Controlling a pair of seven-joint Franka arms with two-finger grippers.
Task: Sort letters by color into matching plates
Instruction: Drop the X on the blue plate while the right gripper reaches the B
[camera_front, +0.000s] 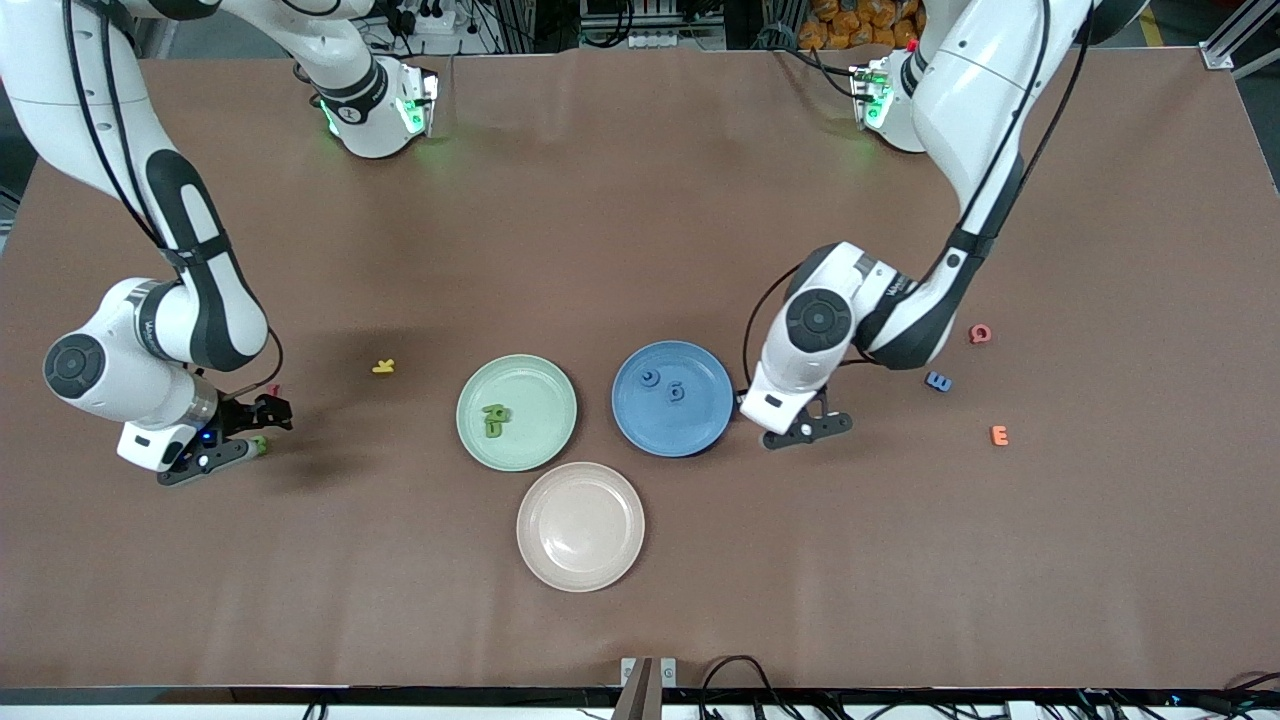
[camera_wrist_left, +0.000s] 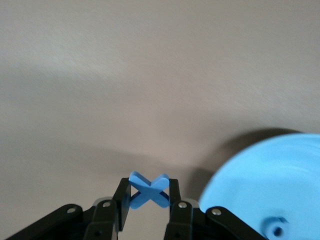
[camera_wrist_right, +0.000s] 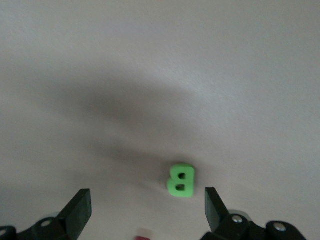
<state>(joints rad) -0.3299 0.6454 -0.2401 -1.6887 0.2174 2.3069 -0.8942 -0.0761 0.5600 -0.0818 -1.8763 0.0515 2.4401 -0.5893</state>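
My right gripper would miss if it closed now, since the green B (camera_wrist_right: 181, 181) lies ahead of its fingers, so it should first lower about 4 cm and move about 3 cm across toward the B, and then close on it.
My left gripper (camera_front: 812, 430) is shut on a blue X letter (camera_wrist_left: 148, 190), just off the table beside the blue plate (camera_front: 700, 420) (camera_wrist_left: 285, 175), on the side toward the left arm's end. Two blue letters (camera_front: 677, 392) lie in that plate. My right gripper (camera_front: 262, 428) (camera_wrist_right: 147, 210) is open, low over the table at the right arm's end, and a green B (camera_wrist_right: 181, 180) (camera_front: 259, 443) lies on the table ahead of its fingers, nearer to one of them. The mint green plate (camera_front: 540, 385) holds green letters (camera_front: 494, 420). The beige-pink plate (camera_front: 580, 526) holds nothing.
A yellow letter (camera_front: 383, 366) lies between my right gripper and the green plate. A dark red letter (camera_front: 273, 390) (camera_wrist_right: 142, 234) sits by my right gripper. Toward the left arm's end lie a blue letter (camera_front: 937, 381), a red one (camera_front: 980, 333) and an orange E (camera_front: 999, 435).
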